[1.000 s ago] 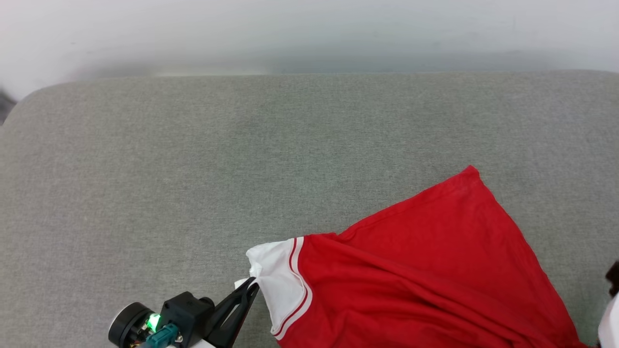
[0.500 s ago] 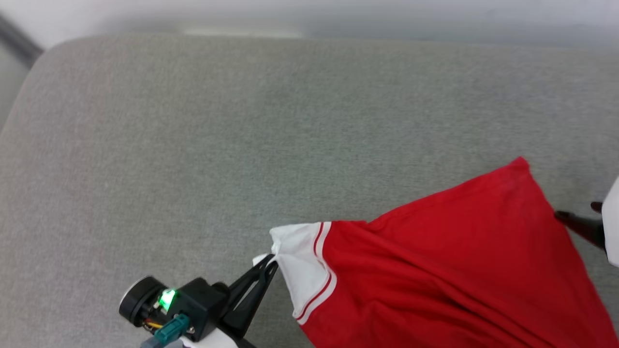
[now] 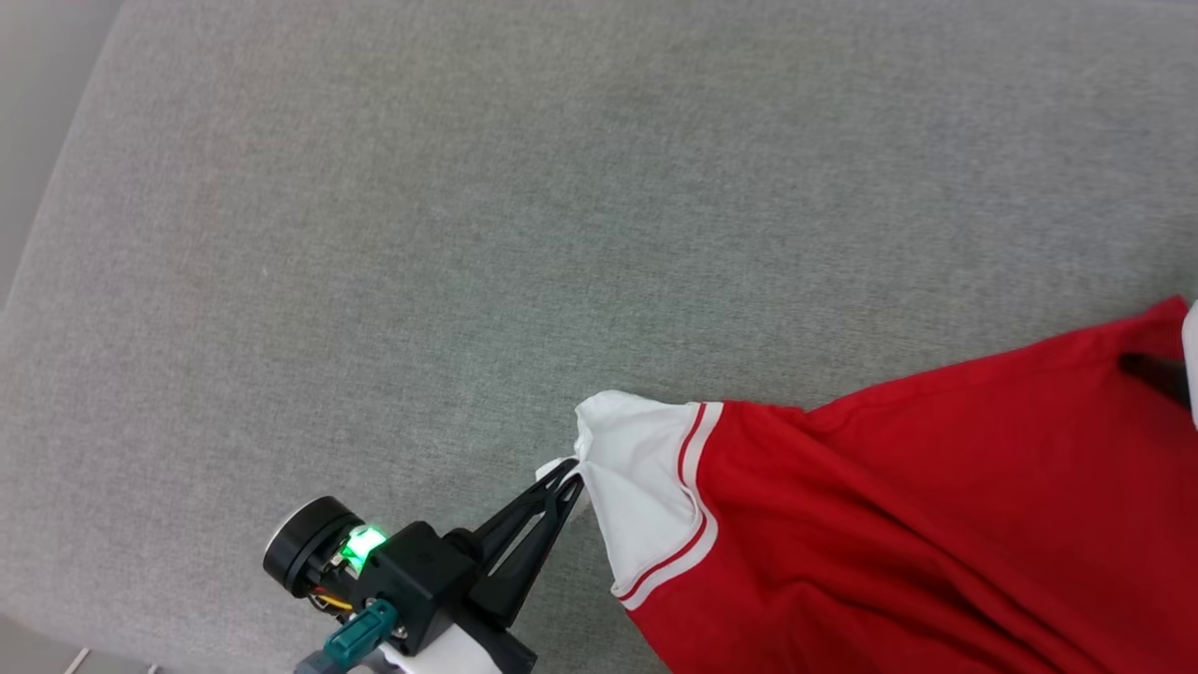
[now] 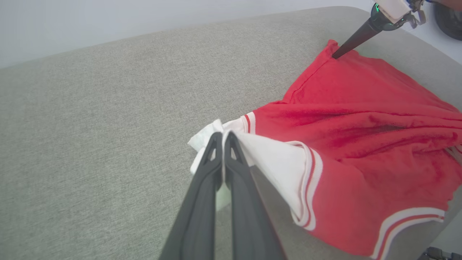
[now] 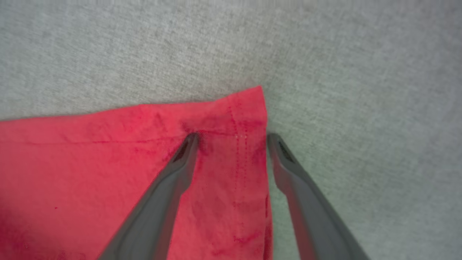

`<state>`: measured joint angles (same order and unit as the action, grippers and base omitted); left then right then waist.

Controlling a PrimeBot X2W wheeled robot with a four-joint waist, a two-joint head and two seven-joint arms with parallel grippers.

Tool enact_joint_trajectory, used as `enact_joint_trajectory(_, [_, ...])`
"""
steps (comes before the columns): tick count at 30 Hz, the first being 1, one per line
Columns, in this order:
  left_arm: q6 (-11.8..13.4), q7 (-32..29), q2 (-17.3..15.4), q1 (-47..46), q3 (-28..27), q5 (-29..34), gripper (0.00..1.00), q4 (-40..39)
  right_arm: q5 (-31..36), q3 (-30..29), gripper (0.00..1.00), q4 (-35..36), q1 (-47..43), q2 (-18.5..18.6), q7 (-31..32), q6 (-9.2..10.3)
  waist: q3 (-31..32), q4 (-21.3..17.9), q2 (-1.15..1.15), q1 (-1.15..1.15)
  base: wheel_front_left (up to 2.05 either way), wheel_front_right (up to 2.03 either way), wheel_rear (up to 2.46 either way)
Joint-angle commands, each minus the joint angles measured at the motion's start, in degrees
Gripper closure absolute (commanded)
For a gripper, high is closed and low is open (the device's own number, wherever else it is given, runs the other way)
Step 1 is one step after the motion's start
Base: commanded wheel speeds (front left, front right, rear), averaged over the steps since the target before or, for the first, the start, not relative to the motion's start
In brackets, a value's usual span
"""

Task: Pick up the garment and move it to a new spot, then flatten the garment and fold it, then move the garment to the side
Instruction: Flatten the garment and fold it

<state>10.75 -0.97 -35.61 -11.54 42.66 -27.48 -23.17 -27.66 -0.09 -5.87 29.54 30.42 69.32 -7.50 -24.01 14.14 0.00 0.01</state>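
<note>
I should next have my right gripper grip the garment by its red hem corner (image 3: 1168,320), where its loose edge ends, while the garment's red body (image 3: 1011,483) still lies rumpled in folds.
The garment (image 3: 898,524) is a red shirt with a white, red-striped sleeve, lying rumpled at the lower right of the head view. My left gripper (image 3: 567,474) is shut on the tip of the white sleeve (image 4: 274,162), pinching it between closed fingers (image 4: 213,159). My right gripper (image 5: 232,139) is open and straddles the garment's far red hem corner (image 5: 249,104), one finger on the cloth (image 5: 90,162) and the other on the grey surface just past its edge. The left wrist view shows the right gripper (image 4: 337,55) touching down on that corner.
Everything rests on a wide grey fabric cushion (image 3: 468,234), bare to the left of and beyond the garment. Its rounded left edge (image 3: 56,187) and near edge (image 3: 112,646) show in the head view. A pale wall (image 4: 108,21) lies behind it.
The head camera has tilted down, shifting the whole picture. The right gripper has come in from the right onto the garment's far corner, jaws opening wider. The left gripper still holds the sleeve.
</note>
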Motion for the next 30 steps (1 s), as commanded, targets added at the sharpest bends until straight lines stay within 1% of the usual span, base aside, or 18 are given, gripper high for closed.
enact_joint_trajectory(1, [0.0,0.3,0.4,-0.9,0.2,0.2,1.0,-0.2,0.4,0.8,0.0,-1.2,0.5,0.6,-0.2,0.02,-1.8,1.5,0.0,-0.01,0.0,0.0,0.0])
enact_joint_trajectory(5, [-0.1,0.8,0.9,-1.4,0.4,0.5,1.0,0.2,-0.3,2.8,0.0,-2.6,-1.4,1.0,-0.4,0.02,-3.1,2.2,0.0,-0.01,0.0,0.0,0.0])
enact_joint_trajectory(9, [-0.4,1.1,1.2,-2.0,0.4,0.5,1.0,0.8,-0.8,5.2,0.0,-4.2,-4.2,0.5,-0.1,0.01,-3.8,2.6,0.0,-0.01,0.0,0.0,0.0])
enact_joint_trajectory(10, [-0.4,1.1,1.2,-2.1,0.4,0.5,1.0,0.9,-0.9,5.7,0.24,-4.6,-4.7,0.3,0.1,0.01,-3.9,2.6,0.0,-0.01,0.0,0.0,0.0])
enact_joint_trajectory(11, [-0.4,1.1,1.3,-2.2,0.3,0.5,1.0,1.0,-0.9,5.9,0.76,-5.0,-5.2,0.2,0.0,0.0,-4.0,2.6,0.0,-0.01,0.0,0.0,0.0])
enact_joint_trajectory(12, [-0.4,1.2,1.3,-2.4,0.3,0.4,1.0,1.1,-0.8,6.1,1.0,-5.2,-5.4,0.2,-0.1,0.0,-4.0,2.6,0.0,-0.01,0.0,0.0,0.0])
enact_joint_trajectory(16, [-0.5,1.4,1.2,-2.7,0.2,0.3,1.0,1.5,-0.5,6.4,1.0,-6.1,-5.8,0.1,-0.6,0.0,-3.5,2.4,0.0,-0.01,0.0,0.0,0.0])
enact_joint_trajectory(20, [-0.4,1.7,0.8,-2.9,-0.2,0.1,1.0,1.8,-1.0,5.8,1.0,-6.4,-5.2,-0.2,-2.3,0.0,-1.9,1.5,0.0,-0.01,0.0,0.0,0.0])
enact_joint_trajectory(26, [0.0,2.0,-0.1,-2.4,-1.1,-0.4,1.0,2.0,-1.7,4.9,1.0,-6.0,-2.9,-0.3,-6.7,0.01,1.5,-0.8,0.0,-0.01,0.0,0.0,0.0])
enact_joint_trajectory(30, [0.4,2.2,-0.9,-2.0,-1.9,-0.8,1.0,1.9,-2.9,4.6,1.0,-5.0,-1.5,0.3,-9.7,0.03,4.1,-2.6,0.0,-0.01,0.0,0.0,0.0])
